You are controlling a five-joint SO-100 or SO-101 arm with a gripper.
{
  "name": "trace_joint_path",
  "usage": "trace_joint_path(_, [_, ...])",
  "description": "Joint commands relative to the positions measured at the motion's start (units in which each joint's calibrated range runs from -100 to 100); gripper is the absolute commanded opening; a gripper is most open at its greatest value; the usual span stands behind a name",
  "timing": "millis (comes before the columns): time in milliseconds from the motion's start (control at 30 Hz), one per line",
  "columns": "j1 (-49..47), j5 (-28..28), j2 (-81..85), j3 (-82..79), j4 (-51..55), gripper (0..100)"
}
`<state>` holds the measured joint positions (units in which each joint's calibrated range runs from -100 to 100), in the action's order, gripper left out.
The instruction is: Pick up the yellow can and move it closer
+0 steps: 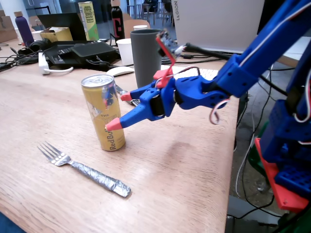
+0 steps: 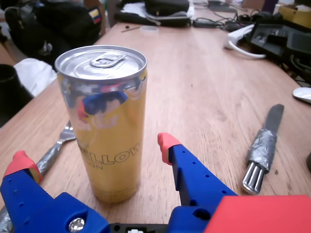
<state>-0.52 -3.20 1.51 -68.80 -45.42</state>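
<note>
I will move the yellow can closer to my base, so next my gripper will grab the can around the middle of its body [image 1: 103, 112].
The yellow can [image 1: 103, 112] stands upright on the wooden table [image 1: 184, 165], silver top and pull tab up, with dark lettering low on its side. My blue gripper [image 1: 119, 110] with red fingertips reaches in from the right at mid-height of the can. One fingertip [image 1: 112, 124] lies across the can's front and the other sits behind its right side. In the wrist view the can [image 2: 104, 121] stands between the gripper's [image 2: 95, 151] spread fingers, with a gap on each side. The gripper is open and holds nothing.
A fork [image 1: 82, 170] with a foil-wrapped handle lies in front of the can. A dark grey tumbler [image 1: 146, 56] stands just behind the gripper. A tape-wrapped knife [image 2: 265, 145] lies to the right in the wrist view. Clutter lines the back; the table edge [image 1: 232, 160] runs on the right.
</note>
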Motion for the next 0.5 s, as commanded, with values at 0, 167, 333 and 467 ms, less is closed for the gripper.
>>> trace_joint_path(0, [0.0,-0.2,-5.7,7.5,-0.5,51])
trace_joint_path(167, [-1.3,-0.2,-14.4,20.1,-0.1,51])
trace_joint_path(333, [-2.0,-0.1,-15.7,21.9,-0.2,51])
trace_joint_path(467, [-2.2,-0.1,-17.7,24.7,-0.1,51])
